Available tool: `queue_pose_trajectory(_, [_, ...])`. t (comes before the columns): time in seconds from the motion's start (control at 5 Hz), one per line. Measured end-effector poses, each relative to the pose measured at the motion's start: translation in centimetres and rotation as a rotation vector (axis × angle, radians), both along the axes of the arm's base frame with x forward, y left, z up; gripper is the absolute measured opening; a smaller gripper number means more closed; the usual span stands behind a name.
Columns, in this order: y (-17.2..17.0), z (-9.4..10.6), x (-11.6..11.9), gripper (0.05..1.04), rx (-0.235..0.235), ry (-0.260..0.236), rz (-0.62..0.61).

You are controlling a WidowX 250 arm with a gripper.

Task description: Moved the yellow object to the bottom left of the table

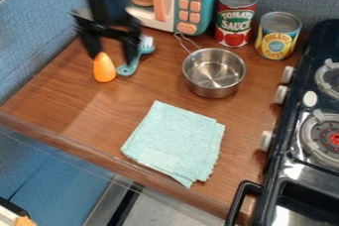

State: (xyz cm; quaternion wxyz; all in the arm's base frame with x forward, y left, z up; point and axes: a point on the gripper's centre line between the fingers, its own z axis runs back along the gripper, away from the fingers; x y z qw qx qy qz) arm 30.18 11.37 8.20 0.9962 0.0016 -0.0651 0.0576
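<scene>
I should next grab the yellow-orange object by its rounded sides with my gripper, and then I should move the object to the bottom corner of the table.
The yellow-orange, egg-shaped object [104, 68] stands upright at the left of the wooden table, its narrow end up. My gripper [111, 58] hangs at the upper left, just above and around the object's top in the view. It is open, its two fingers spread wide, the left one near the object's tip and the right one over the brush. Whether either finger touches the object I cannot tell.
A teal brush [136, 61] lies right beside the object. Behind are a toy microwave [192, 2], a red can [235, 19] and a yellow can [277, 36]. A metal pot [213, 71] and folded cloth [175, 141] occupy the middle; a stove [298, 136] is right.
</scene>
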Motion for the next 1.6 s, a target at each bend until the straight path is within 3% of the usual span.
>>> queue_pose_trajectory(0.4, [3.4, -3.2, 2.2, 1.000, 0.051, 0.061, 0.032])
queue_pose_trajectory(0.8, [5.2, -7.3, 3.8, 1.000, 0.060, 0.124, 0.109])
queue_pose_trajectory(1.0, [4.9, -7.7, 4.9, 0.946, 0.095, 0.140, 0.102])
queue_pose_trajectory(1.2, [4.0, -7.9, 4.7, 0.669, 0.103, 0.148, 0.095])
queue_pose_trajectory(1.4, [3.2, -6.4, 3.6, 0.638, 0.093, 0.128, 0.094])
queue_pose_trajectory(1.6, [1.9, -1.7, 2.3, 0.638, 0.075, 0.016, 0.102])
